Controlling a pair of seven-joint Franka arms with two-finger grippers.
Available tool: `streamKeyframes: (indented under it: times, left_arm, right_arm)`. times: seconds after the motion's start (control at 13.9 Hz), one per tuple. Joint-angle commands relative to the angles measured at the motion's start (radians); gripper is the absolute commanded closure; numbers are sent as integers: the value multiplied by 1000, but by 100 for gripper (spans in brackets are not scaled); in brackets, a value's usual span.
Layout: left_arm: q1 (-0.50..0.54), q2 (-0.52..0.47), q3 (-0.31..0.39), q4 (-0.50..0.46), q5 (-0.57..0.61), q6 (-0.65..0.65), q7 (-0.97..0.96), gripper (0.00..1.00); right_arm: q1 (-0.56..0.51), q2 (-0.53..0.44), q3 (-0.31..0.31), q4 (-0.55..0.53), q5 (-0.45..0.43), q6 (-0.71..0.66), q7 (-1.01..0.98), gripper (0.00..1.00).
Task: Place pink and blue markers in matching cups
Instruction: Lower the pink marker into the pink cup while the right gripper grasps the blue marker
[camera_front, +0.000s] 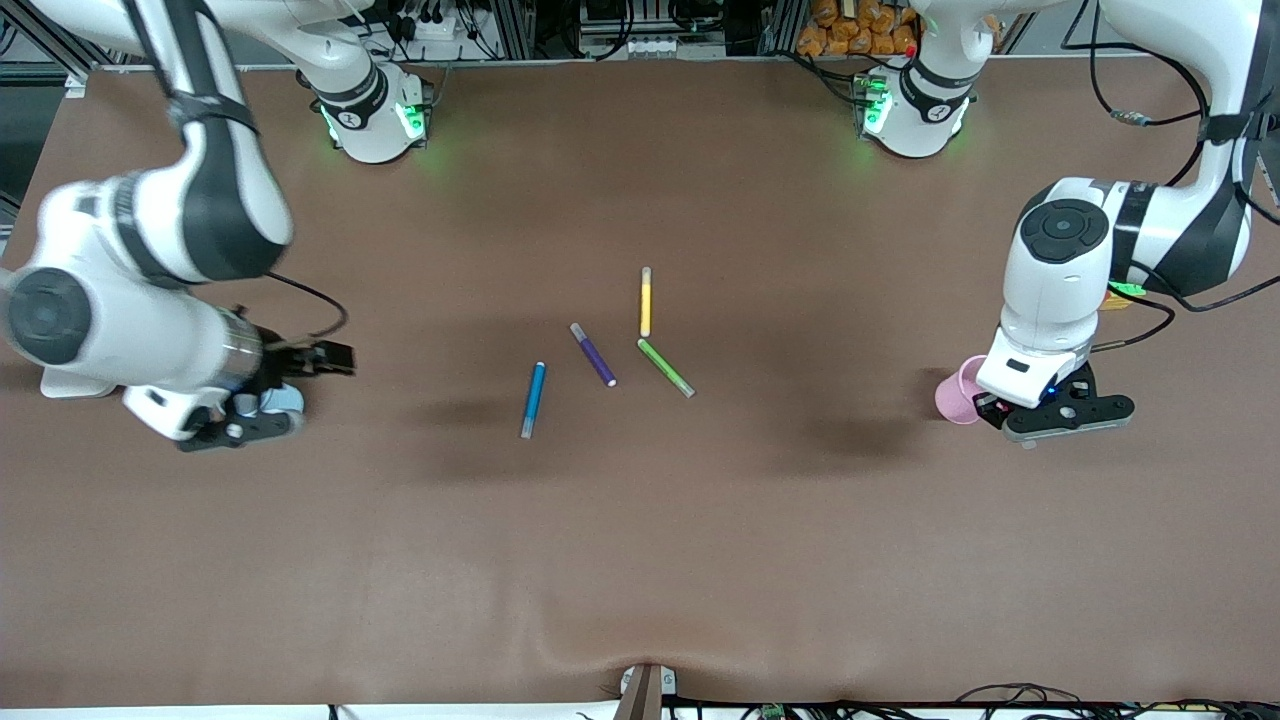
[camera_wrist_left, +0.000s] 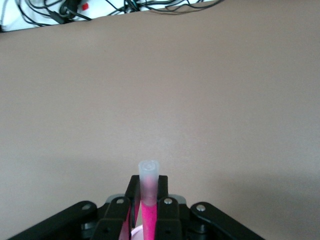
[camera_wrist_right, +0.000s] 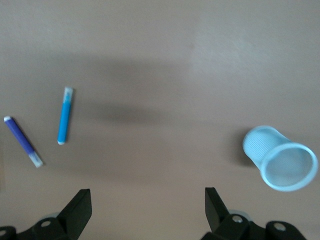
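My left gripper should lower the pink marker about 6 cm and move it about 5 cm across, toward the pale pink cup (camera_front: 958, 392), before opening: the marker hangs beside the cup, short of its rim.
My left gripper (camera_front: 1062, 412) (camera_wrist_left: 148, 184) is shut on the pink marker (camera_wrist_left: 149, 216), whose pale end sticks out past the fingertips. It is over the table right beside the pale pink cup (camera_front: 958, 392) at the left arm's end. The blue marker (camera_front: 533, 400) (camera_wrist_right: 65, 116) lies flat near the table's middle. My right gripper (camera_front: 243, 424) (camera_wrist_right: 146, 196) is open and empty, well above the table at the right arm's end, next to the light blue cup (camera_front: 286, 400) (camera_wrist_right: 281, 158), which the arm partly hides in the front view.
A purple marker (camera_front: 593, 354) (camera_wrist_right: 22, 141), a yellow marker (camera_front: 646, 302) and a green marker (camera_front: 666, 368) lie near the table's middle, beside the blue one and toward the left arm's end from it. The brown table surface (camera_front: 640, 540) stretches toward the front camera.
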Motion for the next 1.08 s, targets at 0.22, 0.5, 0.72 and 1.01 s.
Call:
streamKeyframes:
  times: [0.22, 0.5, 0.72, 1.01]
  left_arm:
    - [53, -34, -10, -132, 62, 153, -12, 100]
    - [53, -36, -10, -173, 65, 178, -43, 100]
    - [55, -54, -10, -207, 66, 178, -43, 100]
    - [64, -54, -8, -209, 66, 178, -41, 98]
  right_arm:
    - [141, 199, -11, 24, 7, 254, 204, 0]
    - [239, 313, -11, 19, 1, 449, 350, 0]
    - [282, 368, -11, 18, -2, 505, 398, 0]
    - [296, 410, -11, -54, -4, 648, 382, 0]
